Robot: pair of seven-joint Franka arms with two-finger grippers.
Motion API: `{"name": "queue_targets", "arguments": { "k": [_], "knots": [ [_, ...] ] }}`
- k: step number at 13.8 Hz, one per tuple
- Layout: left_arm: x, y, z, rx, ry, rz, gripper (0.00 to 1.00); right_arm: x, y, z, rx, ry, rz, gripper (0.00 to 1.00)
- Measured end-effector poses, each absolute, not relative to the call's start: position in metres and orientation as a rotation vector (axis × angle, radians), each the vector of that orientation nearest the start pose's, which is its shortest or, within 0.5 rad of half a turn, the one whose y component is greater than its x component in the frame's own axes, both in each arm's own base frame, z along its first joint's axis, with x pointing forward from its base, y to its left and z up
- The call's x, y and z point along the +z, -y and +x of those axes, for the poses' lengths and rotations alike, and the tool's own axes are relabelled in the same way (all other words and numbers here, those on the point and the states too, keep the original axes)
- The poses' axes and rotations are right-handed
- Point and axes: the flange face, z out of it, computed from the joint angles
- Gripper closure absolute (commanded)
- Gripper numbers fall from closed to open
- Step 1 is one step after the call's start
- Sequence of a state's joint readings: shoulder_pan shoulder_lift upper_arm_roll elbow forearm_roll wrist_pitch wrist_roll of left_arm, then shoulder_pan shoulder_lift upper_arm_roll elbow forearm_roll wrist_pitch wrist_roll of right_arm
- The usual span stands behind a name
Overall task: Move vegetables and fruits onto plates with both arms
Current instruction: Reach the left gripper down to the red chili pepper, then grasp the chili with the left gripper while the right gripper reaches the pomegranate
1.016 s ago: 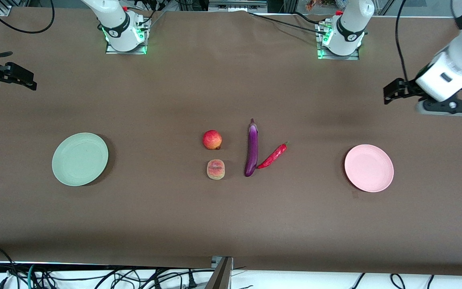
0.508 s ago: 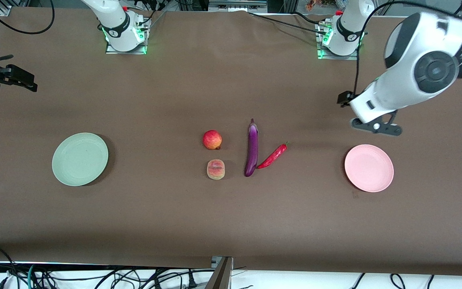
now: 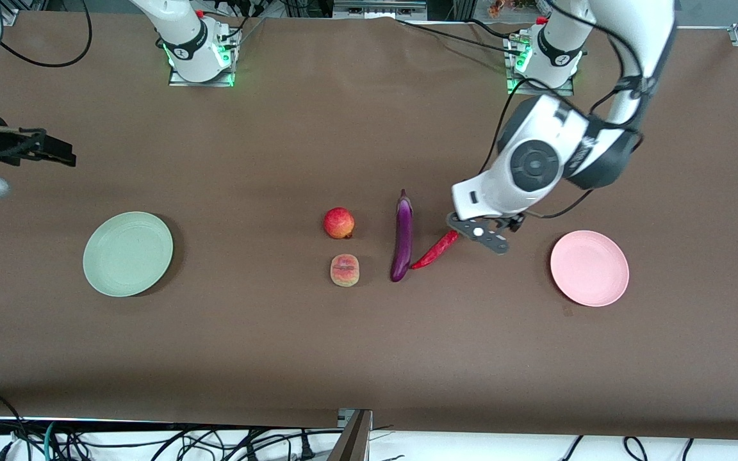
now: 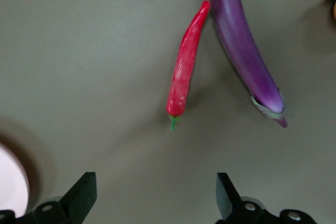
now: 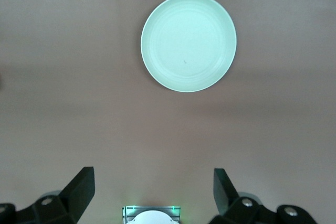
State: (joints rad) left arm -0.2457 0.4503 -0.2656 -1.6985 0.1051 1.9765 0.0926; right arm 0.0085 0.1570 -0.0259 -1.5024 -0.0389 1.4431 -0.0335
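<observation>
Next, my left gripper grabs the red chili by its green-stemmed end (image 4: 175, 114), to put the red chili on the pink plate (image 4: 11, 181).
The purple eggplant (image 3: 401, 240) and the red chili (image 3: 433, 251) lie side by side mid-table. The pomegranate (image 3: 339, 223) and the peach (image 3: 344, 270) lie beside them, toward the right arm's end. The left arm's wrist (image 3: 523, 173) hangs over the chili's stem end. In the left wrist view my left gripper (image 4: 155, 198) is open and empty, short of the chili (image 4: 184, 72) and the eggplant (image 4: 244, 51). My right gripper (image 3: 66, 153) is open and empty at the right arm's end of the table. In its wrist view (image 5: 152, 192) the green plate (image 5: 189, 43) shows.
The green plate (image 3: 128, 253) lies toward the right arm's end and the pink plate (image 3: 589, 268) toward the left arm's end, both bare. The pink plate's rim (image 4: 10, 182) shows in the left wrist view. Cables run along the table's near edge.
The left arm has swung in from its end of the table to over the chili's stem end. The right gripper has shifted slightly toward the green plate.
</observation>
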Motion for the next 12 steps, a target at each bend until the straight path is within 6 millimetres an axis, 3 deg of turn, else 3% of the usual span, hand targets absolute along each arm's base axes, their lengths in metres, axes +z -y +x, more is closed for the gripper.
{"name": "queue_targets", "arguments": {
  "k": [2,7,8,12],
  "knots": [
    [0.291,0.314,0.572,0.240,-1.098,-2.902,0.00,0.534,-0.006,0.594,0.374,0.068,-3.128,0.00],
    [0.203,0.332,0.573,0.170,-1.314,-2.818,0.00,0.453,-0.117,0.625,0.383,0.121,-3.103,0.00],
    [0.192,0.335,0.572,0.151,-1.347,-2.785,0.01,0.436,-0.133,0.629,0.383,0.106,-3.098,0.00],
    [0.178,0.348,0.563,0.146,-1.415,-2.722,0.28,0.382,-0.199,0.632,0.387,0.047,-3.094,0.00]
  ]
}}
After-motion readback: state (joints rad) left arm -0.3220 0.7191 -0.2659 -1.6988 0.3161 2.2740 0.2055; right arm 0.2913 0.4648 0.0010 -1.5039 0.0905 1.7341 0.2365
